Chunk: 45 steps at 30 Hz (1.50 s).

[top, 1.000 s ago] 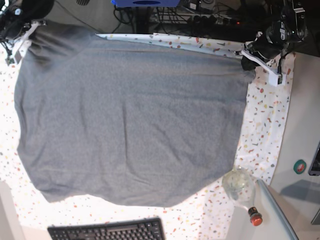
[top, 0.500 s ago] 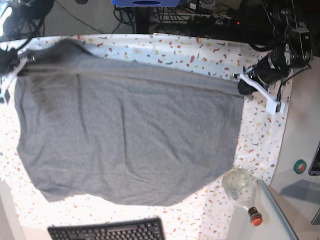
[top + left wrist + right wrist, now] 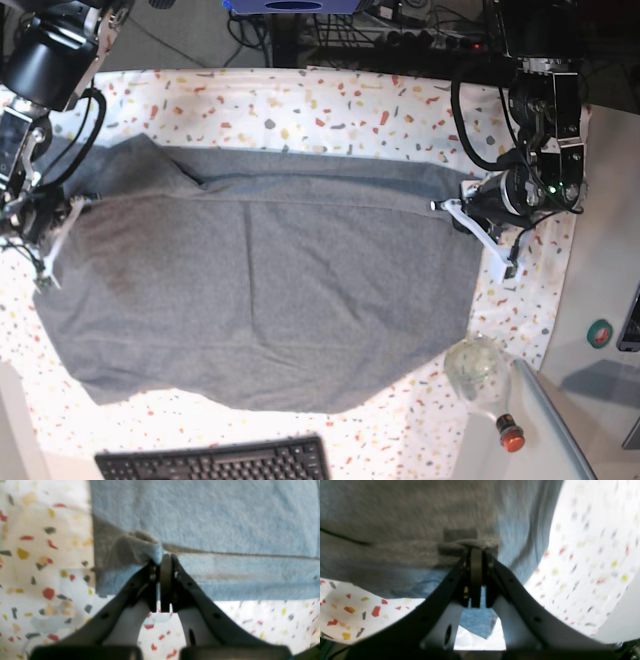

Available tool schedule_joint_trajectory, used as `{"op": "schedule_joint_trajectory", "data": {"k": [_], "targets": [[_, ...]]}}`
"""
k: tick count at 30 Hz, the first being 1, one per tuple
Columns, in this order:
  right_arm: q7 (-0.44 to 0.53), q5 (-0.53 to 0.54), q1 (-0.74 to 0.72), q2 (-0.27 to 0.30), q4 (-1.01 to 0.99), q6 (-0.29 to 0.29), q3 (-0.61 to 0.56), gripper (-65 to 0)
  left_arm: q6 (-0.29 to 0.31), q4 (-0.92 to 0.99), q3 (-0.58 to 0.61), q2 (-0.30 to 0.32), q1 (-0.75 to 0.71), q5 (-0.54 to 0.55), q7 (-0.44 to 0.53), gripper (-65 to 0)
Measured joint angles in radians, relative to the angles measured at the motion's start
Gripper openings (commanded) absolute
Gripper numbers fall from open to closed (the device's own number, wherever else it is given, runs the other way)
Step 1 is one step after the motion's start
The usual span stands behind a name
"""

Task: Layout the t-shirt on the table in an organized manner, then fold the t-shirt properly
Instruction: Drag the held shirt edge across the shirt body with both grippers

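My left gripper should move the t-shirt corner outward about 7 cm across the shirt body before it lets go of the corner, because the bunched corner (image 3: pixel 144 542) is still close to the t-shirt's edge nearest my base.
The heather-grey t-shirt (image 3: pixel 270 290) lies spread over the speckled table (image 3: pixel 350 105), its far edge doubled over toward the near side in a band. My left gripper (image 3: pixel 455 212) is shut on the shirt's right end of that band; in the left wrist view (image 3: pixel 162 557) its jaws pinch a bunched corner of the t-shirt (image 3: pixel 225 517) above the table (image 3: pixel 37 555). My right gripper (image 3: pixel 62 215) is shut on the shirt's left end; in the right wrist view (image 3: pixel 476 548) the jaws clamp a fold of the t-shirt (image 3: pixel 395 517), with the table (image 3: pixel 590 542) beside it.
A black keyboard (image 3: pixel 215 462) lies at the near edge. A clear glass bottle (image 3: pixel 478 372) with a red cap (image 3: pixel 510 432) lies near the shirt's near right corner. Cables and equipment run along the back. A grey surface with a green disc (image 3: pixel 599 333) is at the right.
Both grippers have moved from the far edge toward the near side, carrying the shirt's far edge with them. That edge now lies doubled over, and more speckled cloth shows at the back.
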<state>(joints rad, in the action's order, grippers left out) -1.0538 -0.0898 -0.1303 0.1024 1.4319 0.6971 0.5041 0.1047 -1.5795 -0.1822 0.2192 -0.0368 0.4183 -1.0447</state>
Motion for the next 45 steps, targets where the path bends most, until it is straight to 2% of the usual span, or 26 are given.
{"op": "schedule_joint_trajectory", "data": {"k": [6,9,10,13,14,18,21,26,31,36,42,45], "targets": [[0.004,0.0,-0.069,0.002,-0.082,0.0,-0.042,-65.0,0.002,-0.002,0.001,-0.008,0.049,0.008,0.0,-65.0],[0.054,0.0,-0.092,0.018,-0.114,0.0,-0.044,-65.0,0.001,-0.002,0.0,-0.002,0.057,0.004,0.001,-65.0],[0.064,0.0,-0.101,0.024,-0.128,0.0,-0.044,-65.0,-0.006,-0.002,0.0,-0.003,0.06,0.005,0.002,-65.0],[0.08,-0.01,-0.13,0.032,-0.198,0.0,-0.043,-65.0,-0.077,-0.002,0.001,-0.006,0.056,0.008,0.002,-65.0],[0.091,-0.005,-0.132,0.033,-0.214,0.0,-0.045,-65.0,-0.079,-0.002,0.0,-0.005,0.053,0.005,0.001,-65.0],[0.136,-0.005,-0.132,0.043,-0.245,0.0,-0.046,-65.0,-0.082,-0.002,0.0,-0.005,0.055,0.005,0.001,-65.0],[0.153,-0.013,-0.132,0.058,-0.245,0.0,-0.103,-65.0,-0.082,-0.002,0.0,-0.005,0.059,0.006,0.002,-65.0],[0.198,0.003,-0.135,0.042,-0.245,0.0,-0.136,-65.0,-0.084,-0.002,-0.063,-0.008,0.06,0.006,0.002,-65.0],[0.2,-0.01,-0.17,0.052,-0.294,0.0,-0.135,-65.0,-0.089,0.0,-0.063,-0.01,0.061,0.005,0.008,-65.0],[0.217,-0.005,-0.173,0.048,-0.307,0.0,-0.136,-65.0,-0.09,0.084,-0.06,-0.014,0.068,0.001,0.104,-65.0],[0.217,-0.005,-0.178,0.049,-0.309,0.0,-0.141,-65.0,-0.089,0.109,-0.06,-0.015,0.112,0.005,0.103,-65.0],[0.217,-0.011,-0.194,0.054,-0.319,0.0,-0.187,-65.0,-0.09,0.133,-0.035,-0.006,0.159,0.002,0.111,-65.0]]}}
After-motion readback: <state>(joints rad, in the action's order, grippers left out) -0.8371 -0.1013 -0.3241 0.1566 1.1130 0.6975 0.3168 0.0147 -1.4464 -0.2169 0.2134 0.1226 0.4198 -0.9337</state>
